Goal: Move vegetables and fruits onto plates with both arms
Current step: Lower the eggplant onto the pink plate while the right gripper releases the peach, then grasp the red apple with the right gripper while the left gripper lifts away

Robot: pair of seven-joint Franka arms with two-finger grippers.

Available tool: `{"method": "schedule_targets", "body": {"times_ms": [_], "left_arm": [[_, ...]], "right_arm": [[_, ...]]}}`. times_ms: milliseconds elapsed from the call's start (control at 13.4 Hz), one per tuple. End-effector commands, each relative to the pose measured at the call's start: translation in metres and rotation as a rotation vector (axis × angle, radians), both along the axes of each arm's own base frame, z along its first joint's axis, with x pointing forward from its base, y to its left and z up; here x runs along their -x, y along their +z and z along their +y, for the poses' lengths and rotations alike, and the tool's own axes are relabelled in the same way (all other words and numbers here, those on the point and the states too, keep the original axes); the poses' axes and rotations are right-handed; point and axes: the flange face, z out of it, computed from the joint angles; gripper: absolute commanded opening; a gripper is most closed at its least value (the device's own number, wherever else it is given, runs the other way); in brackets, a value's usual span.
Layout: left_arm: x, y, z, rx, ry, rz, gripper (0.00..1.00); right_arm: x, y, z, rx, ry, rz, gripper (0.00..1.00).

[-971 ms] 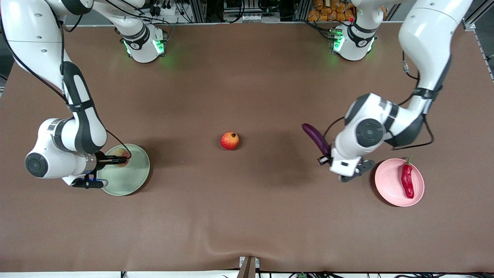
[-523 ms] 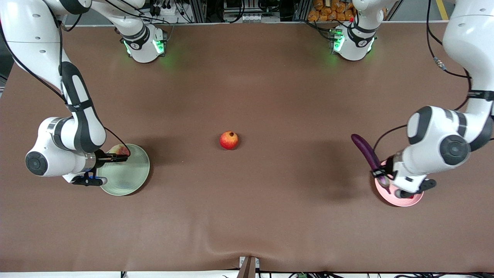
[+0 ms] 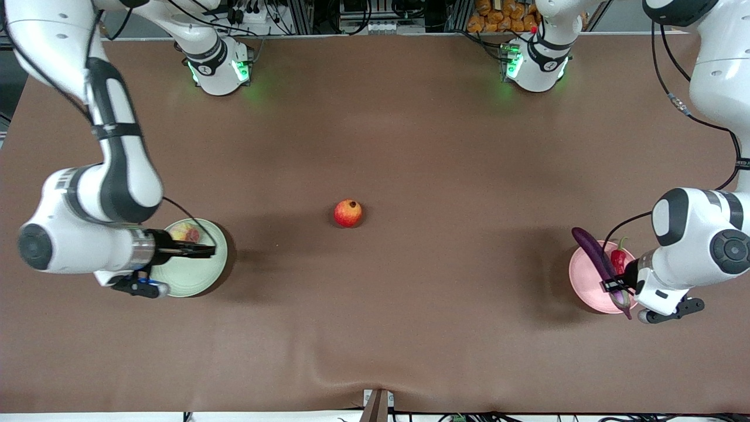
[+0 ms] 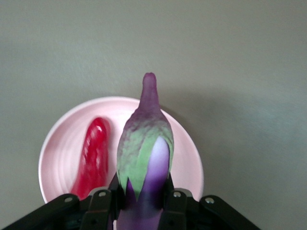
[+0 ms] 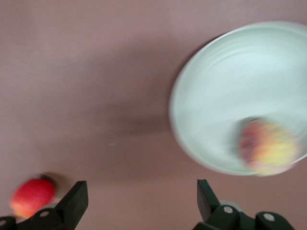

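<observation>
My right gripper grabs the round red fruit [image 3: 348,213] by its rounded sides next, to add it to the pale green plate [image 3: 196,278].
My left gripper [image 3: 615,285] is shut on the purple eggplant [image 3: 595,257] and holds it over the pale pink plate [image 3: 580,278]. In the left wrist view the eggplant [image 4: 146,143] hangs beside the red chili pepper [image 4: 93,155], which lies on the pink plate [image 4: 57,143]. The chili [image 3: 618,258] shows partly past the eggplant. My right gripper [image 3: 202,251] is open and empty over the pale green plate [image 3: 196,278]. The peach [image 3: 186,233] lies on that plate; the right wrist view shows it [image 5: 266,146] on the green plate [image 5: 225,86]. The round red fruit [image 3: 348,213] sits mid-table, also in the right wrist view [image 5: 31,196].
The brown table mat [image 3: 375,328] has a raised wrinkle near its front edge at the middle. Both arm bases [image 3: 217,64] stand at the top of the front view. A small grey fixture [image 3: 377,404] sits at the front edge.
My left gripper has carried the eggplant from beside the pink plate to over it. My right gripper has let go of the peach, opened and drawn away toward the table's middle.
</observation>
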Motion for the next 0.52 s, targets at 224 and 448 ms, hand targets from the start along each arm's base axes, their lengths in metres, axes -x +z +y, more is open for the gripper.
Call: {"method": "schedule_targets", "body": {"times_ms": [224, 448], "left_arm": [[-0.003, -0.03, 0.017, -0.003, -0.069, 0.009, 0.0], [-0.003, -0.035, 0.022, 0.0, -0.059, -0.006, 0.99]], "right_arm": [[0.025, -0.017, 0.166, 0.013, -0.367, 0.036, 1.0], [0.039, -0.037, 0.205, 0.043, -0.47, 0.072, 1.0]]}}
